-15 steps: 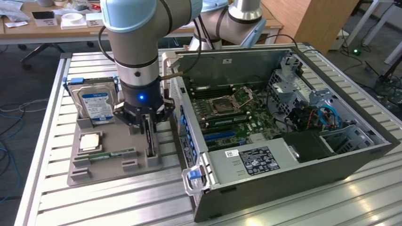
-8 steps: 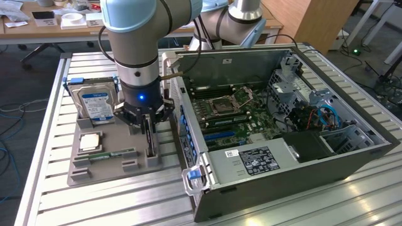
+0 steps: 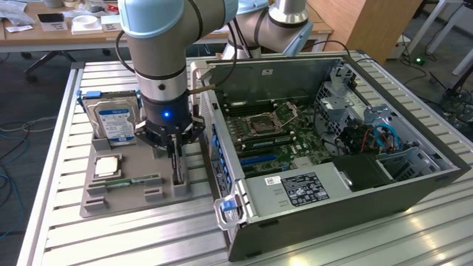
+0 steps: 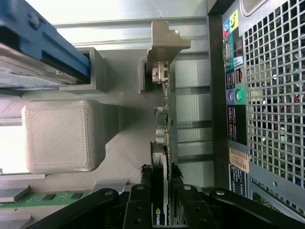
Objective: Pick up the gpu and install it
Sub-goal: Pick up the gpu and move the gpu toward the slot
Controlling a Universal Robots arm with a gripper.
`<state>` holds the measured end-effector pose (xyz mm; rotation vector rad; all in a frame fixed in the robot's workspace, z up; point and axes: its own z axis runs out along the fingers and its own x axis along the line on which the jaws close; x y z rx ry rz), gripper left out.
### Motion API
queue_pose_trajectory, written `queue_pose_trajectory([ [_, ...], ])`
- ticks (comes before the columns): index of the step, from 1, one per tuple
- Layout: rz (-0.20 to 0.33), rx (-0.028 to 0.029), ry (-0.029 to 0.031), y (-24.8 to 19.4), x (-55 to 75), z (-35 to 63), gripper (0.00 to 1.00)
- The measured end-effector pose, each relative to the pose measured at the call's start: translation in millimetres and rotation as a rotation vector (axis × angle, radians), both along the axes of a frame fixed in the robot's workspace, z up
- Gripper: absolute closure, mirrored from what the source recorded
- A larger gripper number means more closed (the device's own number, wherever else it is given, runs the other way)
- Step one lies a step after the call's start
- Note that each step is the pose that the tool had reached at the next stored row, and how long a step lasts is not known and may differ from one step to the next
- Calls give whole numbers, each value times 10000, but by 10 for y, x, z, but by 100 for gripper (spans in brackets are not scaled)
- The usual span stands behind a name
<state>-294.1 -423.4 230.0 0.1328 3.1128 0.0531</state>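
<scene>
My gripper already has hold of the GPU across both sides at the end [image 4: 159, 162] away from its bracket and should lift it next, so that I can install the GPU in the computer case.
The gpu [image 3: 176, 166] stands on edge in a slot of the grey tray [image 3: 111, 206], on the side nearest the computer case. In the wrist view the gpu [image 4: 164, 119] runs away from me, its pale metal bracket [image 4: 164, 45] at the far end. My gripper [image 3: 176, 145] is lowered straight over the card. The gripper [image 4: 162, 174] straddles it with one finger [image 4: 145, 181] on each face, closed on the board, so it has hold of the card.
The open computer case [image 3: 325, 183] lies at the exterior view's right, motherboard exposed; its rear panel [image 4: 267, 95] is right beside the card. The tray also holds a blue-labelled hard drive [image 3: 114, 122], a CPU [image 3: 107, 165] and a RAM stick [image 3: 133, 181].
</scene>
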Motion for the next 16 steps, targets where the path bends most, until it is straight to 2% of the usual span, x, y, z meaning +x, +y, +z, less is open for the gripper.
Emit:
queue_pose_trajectory([
  [10, 27, 0, -1, 0, 0, 0, 74],
  [16, 439, 0, 0, 0, 0, -2, 74],
])
